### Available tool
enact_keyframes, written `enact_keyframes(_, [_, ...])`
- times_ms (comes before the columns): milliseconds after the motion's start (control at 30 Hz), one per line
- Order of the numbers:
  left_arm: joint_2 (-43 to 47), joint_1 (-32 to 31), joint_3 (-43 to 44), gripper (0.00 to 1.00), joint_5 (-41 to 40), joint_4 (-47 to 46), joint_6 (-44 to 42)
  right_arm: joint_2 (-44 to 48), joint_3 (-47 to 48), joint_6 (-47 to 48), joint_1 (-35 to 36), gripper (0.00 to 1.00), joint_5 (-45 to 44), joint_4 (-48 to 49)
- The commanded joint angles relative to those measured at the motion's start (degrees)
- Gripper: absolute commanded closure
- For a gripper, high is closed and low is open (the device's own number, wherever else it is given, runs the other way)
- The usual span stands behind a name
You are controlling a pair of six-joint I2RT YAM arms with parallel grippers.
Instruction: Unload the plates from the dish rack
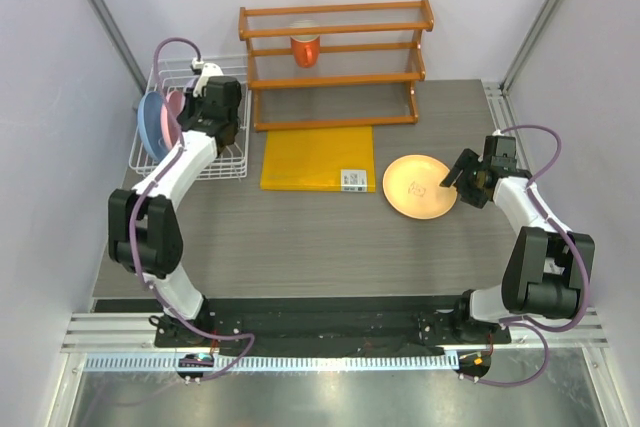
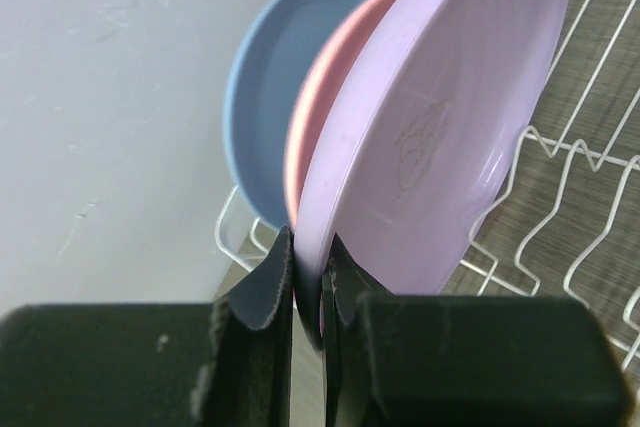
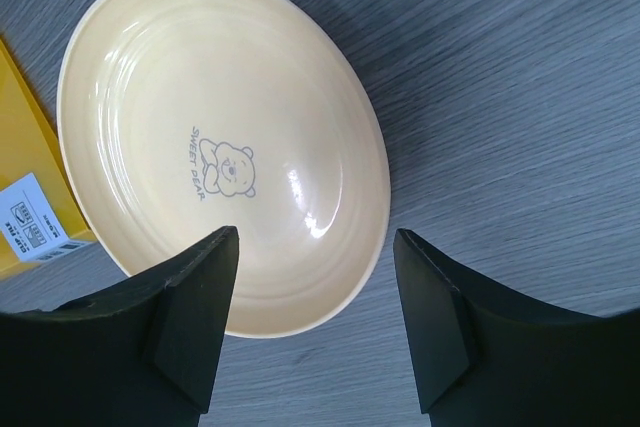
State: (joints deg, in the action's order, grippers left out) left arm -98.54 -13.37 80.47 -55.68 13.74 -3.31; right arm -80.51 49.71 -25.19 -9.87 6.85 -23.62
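The robot's right gripper will next grab the lilac plate by the plate's free rim, to stack it onto the peach-orange plate (image 1: 419,187) (image 3: 225,152).
The white wire dish rack (image 1: 215,175) stands at the back left. It holds three plates on edge: light blue (image 2: 265,87), pink (image 2: 318,97) and lilac (image 2: 450,117). My left gripper (image 2: 310,277) is shut on the lilac plate's rim, one finger on each face. From above, the left gripper (image 1: 205,112) is over the rack, beside the blue plate (image 1: 150,125) and the pink plate (image 1: 175,107). The peach-orange plate (image 1: 419,187) lies flat on the table at the right. My right gripper (image 1: 462,179) is open and empty at that plate's right edge, just above the plate (image 3: 220,137).
An orange wooden shelf rack (image 1: 335,57) stands at the back with an orange cup (image 1: 305,47) on it. A flat yellow box (image 1: 318,157) with a label lies in front of it, between the dish rack and the peach-orange plate. Walls close the left and right sides.
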Motion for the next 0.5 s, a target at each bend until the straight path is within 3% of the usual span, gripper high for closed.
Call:
enact_keyframes(0, [7.83,-1.49,3.2,1.0,2.33,2.33,3.05,3.16,0.38,1.11,-0.24,0.31,1.23,0.33])
enact_keyframes(300, [14.78,-8.16,5.05,1.0,0.31,9.9,5.95,8.42,1.79,1.46,-0.15,0.29,2.11,-2.84])
enact_keyframes(467, [17.06,-12.2,5.5,1.0,5.83,17.27,13.32,13.71,3.81,2.16,0.38,0.2,9.04,-4.42])
